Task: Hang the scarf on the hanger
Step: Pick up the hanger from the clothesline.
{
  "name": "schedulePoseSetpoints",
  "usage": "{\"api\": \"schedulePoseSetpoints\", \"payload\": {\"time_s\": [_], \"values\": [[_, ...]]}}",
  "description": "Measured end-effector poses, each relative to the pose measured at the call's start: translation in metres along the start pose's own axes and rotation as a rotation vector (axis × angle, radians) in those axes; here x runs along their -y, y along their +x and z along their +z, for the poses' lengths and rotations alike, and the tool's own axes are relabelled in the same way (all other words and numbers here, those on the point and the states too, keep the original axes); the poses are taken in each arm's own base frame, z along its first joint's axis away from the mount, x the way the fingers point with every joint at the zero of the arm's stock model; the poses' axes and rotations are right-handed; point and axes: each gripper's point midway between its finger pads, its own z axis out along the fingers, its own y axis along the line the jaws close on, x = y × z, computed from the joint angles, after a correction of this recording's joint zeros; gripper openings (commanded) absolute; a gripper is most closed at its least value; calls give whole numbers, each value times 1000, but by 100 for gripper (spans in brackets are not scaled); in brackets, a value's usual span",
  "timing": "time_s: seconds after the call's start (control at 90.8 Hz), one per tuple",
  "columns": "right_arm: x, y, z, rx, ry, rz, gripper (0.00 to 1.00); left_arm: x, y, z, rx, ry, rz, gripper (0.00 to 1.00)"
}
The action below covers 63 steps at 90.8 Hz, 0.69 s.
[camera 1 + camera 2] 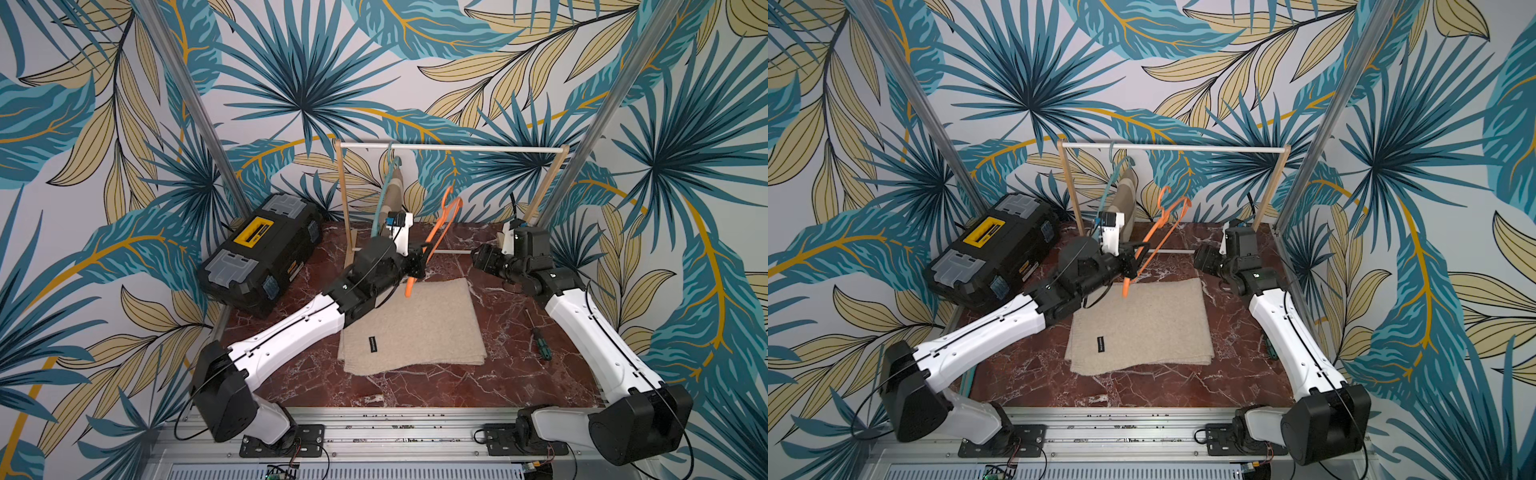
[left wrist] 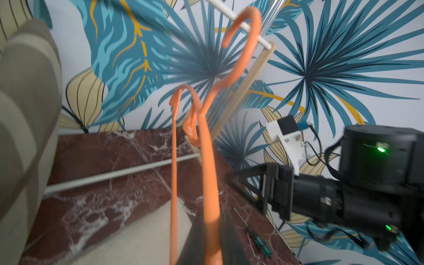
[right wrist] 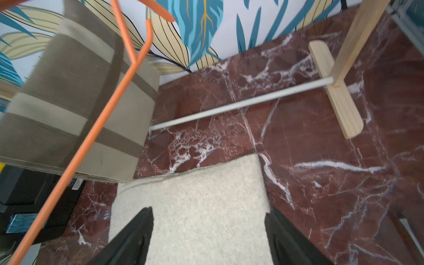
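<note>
The folded scarf (image 1: 415, 328) has an edge on the screwdriver's side. My right gripper should grab the scarf by that edge next and then lead the edge through the hanger.
A folded beige scarf (image 1: 415, 328) (image 1: 1142, 328) lies flat on the marble table, its black label facing up. My left gripper (image 1: 417, 266) (image 1: 1131, 259) is shut on the orange hanger (image 1: 436, 232) (image 1: 1158, 232), which it holds tilted above the scarf's far edge with the hook towards the wall. In the left wrist view the hanger (image 2: 208, 160) runs up from between the jaws of the left gripper (image 2: 212, 220). My right gripper (image 1: 478, 257) (image 3: 208, 211) hangs open over the scarf's (image 3: 195, 206) far right corner, with nothing between its fingers.
A wooden rack with a white rail (image 1: 457, 148) stands at the back. On it a teal hanger carries a striped brown cloth (image 1: 392, 187). A black and yellow toolbox (image 1: 262, 253) sits at the left. A green-handled screwdriver (image 1: 540, 338) lies by the right arm.
</note>
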Motion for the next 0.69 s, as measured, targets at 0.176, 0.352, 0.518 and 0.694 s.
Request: {"api": "schedulePoseSetpoints", "payload": {"time_s": [0.176, 0.352, 0.518, 0.694], "values": [[30, 67, 32, -179, 35, 42, 82, -25, 55, -37, 33, -41, -163, 0], [47, 107, 45, -267, 50, 78, 83, -53, 86, -45, 94, -105, -249, 0], [59, 125, 64, -299, 67, 92, 83, -59, 118, -37, 164, -114, -304, 0], [80, 149, 75, -338, 115, 106, 84, -67, 186, -23, 144, -167, -330, 0]]}}
